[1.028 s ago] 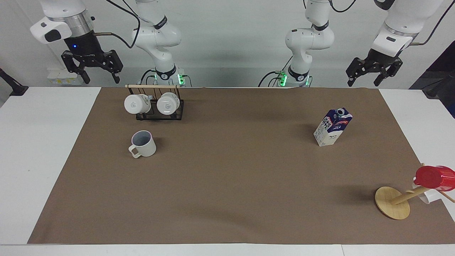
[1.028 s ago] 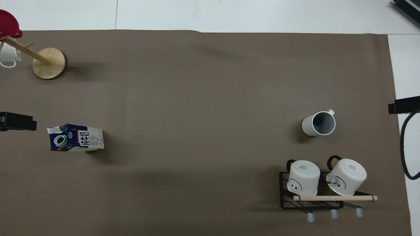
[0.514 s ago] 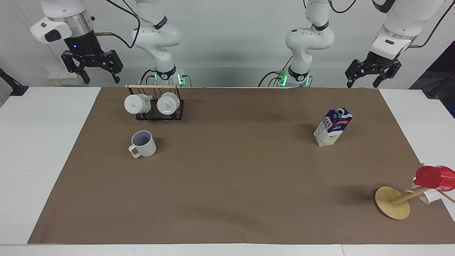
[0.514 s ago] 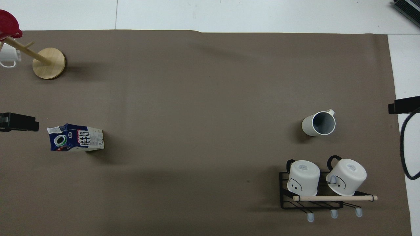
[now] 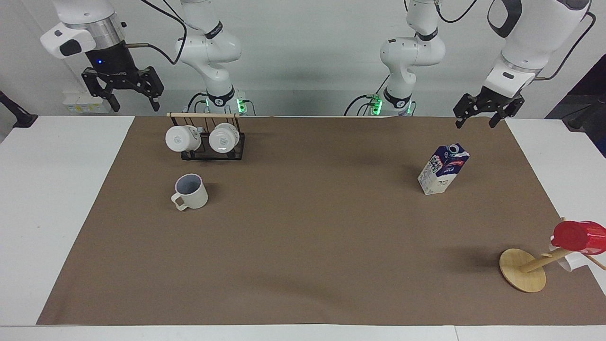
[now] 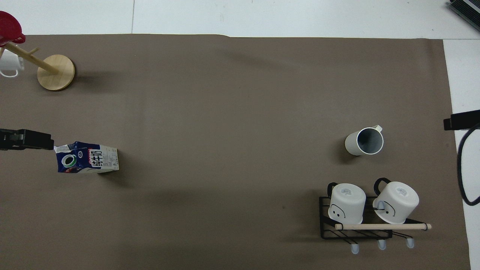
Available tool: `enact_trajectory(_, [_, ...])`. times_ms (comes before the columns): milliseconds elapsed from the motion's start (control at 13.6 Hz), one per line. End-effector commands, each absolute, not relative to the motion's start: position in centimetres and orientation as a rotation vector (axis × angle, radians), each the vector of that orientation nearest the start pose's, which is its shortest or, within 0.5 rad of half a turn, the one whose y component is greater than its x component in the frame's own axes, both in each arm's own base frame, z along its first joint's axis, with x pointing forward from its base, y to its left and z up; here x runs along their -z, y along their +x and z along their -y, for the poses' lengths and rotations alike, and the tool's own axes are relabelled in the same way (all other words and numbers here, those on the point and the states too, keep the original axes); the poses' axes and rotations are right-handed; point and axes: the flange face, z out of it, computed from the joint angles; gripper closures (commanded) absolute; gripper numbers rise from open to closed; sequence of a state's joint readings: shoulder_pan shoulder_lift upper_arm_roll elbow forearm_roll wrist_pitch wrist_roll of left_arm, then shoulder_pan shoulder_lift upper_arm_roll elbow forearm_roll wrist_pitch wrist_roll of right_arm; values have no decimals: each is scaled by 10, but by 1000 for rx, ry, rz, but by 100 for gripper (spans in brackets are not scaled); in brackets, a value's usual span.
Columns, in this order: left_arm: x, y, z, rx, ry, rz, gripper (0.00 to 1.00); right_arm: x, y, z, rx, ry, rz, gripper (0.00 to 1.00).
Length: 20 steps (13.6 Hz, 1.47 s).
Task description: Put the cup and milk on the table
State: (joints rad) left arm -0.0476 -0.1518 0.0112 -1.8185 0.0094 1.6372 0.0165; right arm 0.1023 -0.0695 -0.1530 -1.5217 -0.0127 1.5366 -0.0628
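The milk needs to be placed on the tabletop with the cup [image 6: 364, 141], so the left gripper needs to grip the milk by its capped top [image 6: 67, 158] next.
The cup [image 5: 191, 192] stands upright on the brown sheet [image 5: 307, 246] of the table [image 5: 47, 213], handle pointing away from the robots; it also shows in the overhead view [image 6: 364, 141]. The milk [image 5: 442, 169] stands upright on the sheet toward the left arm's end and shows from above in the overhead view [image 6: 87, 157]. My left gripper [image 5: 475, 123] is open and empty, raised in the air over the sheet beside the milk; part of it [image 6: 26, 138] shows overhead. My right gripper [image 5: 134, 105] is open and empty, raised over the white tabletop at the right arm's end [image 6: 461, 120], where the arm waits.
A black wire rack [image 5: 208, 150] holding two white mugs stands nearer to the robots than the cup [image 6: 360, 225]. A wooden mug tree [image 5: 523, 270] with a red cup [image 5: 577, 235] and a white mug stands at the left arm's end, farther from the robots than the milk.
My left gripper has come down and moved inward toward the milk. The right arm, the cup and the milk have not moved.
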Motion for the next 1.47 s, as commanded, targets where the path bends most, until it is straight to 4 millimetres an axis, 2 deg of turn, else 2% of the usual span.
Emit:
enact_trajectory(0, [-591,506,15,-19,-3120,-83,0,-681,524,34,131,-3141,42,0])
enact_trajectory(294, [-583,511,16,15,-3120,-87,0,-681,523,34,129,-3141,42,0])
enact_trajectory(734, [-583,511,12,29,-3121,-75,0,-680,523,35,119,-3143,42,0])
enact_trajectory(881, [-582,511,13,24,-3121,-77,0,-678,523,23,109,-3141,85,0])
enact_trajectory(1028, [-582,511,13,27,-3121,-77,0,-666,526,-31,88,-3137,237,0])
enact_trajectory(1248, [-574,510,13,17,-3121,-78,0,-612,533,-60,61,-3133,216,0])
enact_trajectory(1395, [-571,511,13,17,-3121,-78,0,-573,542,-64,29,-3141,146,0])
